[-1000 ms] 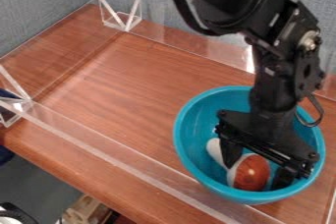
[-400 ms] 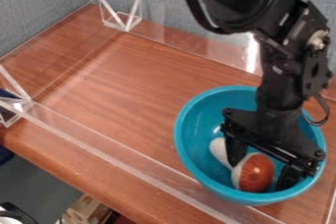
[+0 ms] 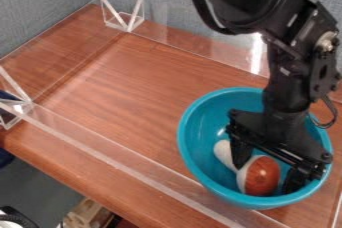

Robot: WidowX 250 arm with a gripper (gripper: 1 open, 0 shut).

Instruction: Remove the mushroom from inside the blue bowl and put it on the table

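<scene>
I next need to grab the mushroom by its reddish-brown cap (image 3: 261,176) with my gripper, so that I can take it out of the blue bowl (image 3: 203,132).
The blue bowl (image 3: 203,132) sits at the right front of the wooden table (image 3: 120,82). Inside it the mushroom (image 3: 261,175) lies on its side, reddish-brown cap toward the front right and cream stem (image 3: 223,152) toward the left. My black gripper (image 3: 271,164) reaches straight down into the bowl. Its jaws stand open, one finger on each side of the mushroom's cap. I cannot tell whether the fingers touch the cap. The arm hides the bowl's far right wall.
Low clear acrylic walls (image 3: 94,142) edge the table, with white corner brackets at the back (image 3: 123,14) and the left (image 3: 11,107). Bare wood stretches left of the bowl. A grey panel stands behind the table.
The arm shifted slightly to the right over the bowl between the earliest frame and now. The gripper stayed open around the mushroom, which shifted slightly to the right.
</scene>
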